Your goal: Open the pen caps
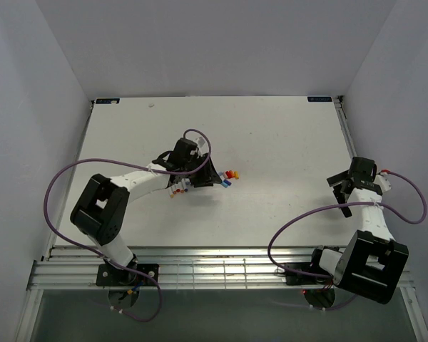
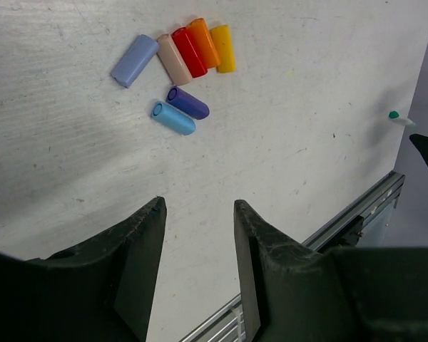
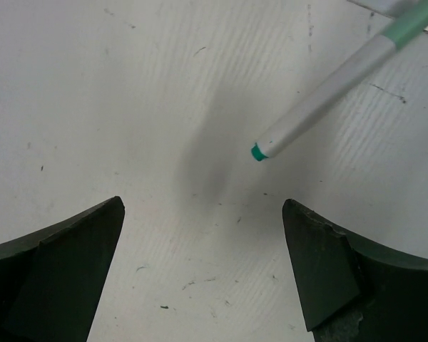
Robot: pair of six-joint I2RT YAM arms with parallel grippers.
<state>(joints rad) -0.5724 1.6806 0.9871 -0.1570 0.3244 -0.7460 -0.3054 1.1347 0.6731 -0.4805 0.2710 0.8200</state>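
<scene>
My right gripper takes hold of the white pen (image 3: 328,96) by its body's tail (image 3: 279,137) next, which leaves the green cap free for my left gripper to open.
Several loose pen caps (image 2: 189,51) lie in a cluster on the white table: lavender, beige, red, orange and yellow side by side, with a purple cap (image 2: 188,102) and a light blue cap (image 2: 173,117) just below them. In the top view the pen caps (image 1: 232,174) sit just right of my left gripper (image 1: 212,177). My left gripper (image 2: 200,206) is open with nothing between its fingers, a short way back from the caps. White pen barrels (image 1: 180,189) lie under the left arm. My right gripper (image 3: 203,206) is wide open and empty above bare table, with a white pen (image 3: 328,96) with a green end just beyond it.
An aluminium rail (image 2: 357,214) runs along the table's near edge, seen as slats (image 1: 214,267) in the top view. A green-ended pen (image 2: 399,118) lies far right near the table edge. Purple cables (image 1: 57,192) loop off both arms. White walls enclose the table.
</scene>
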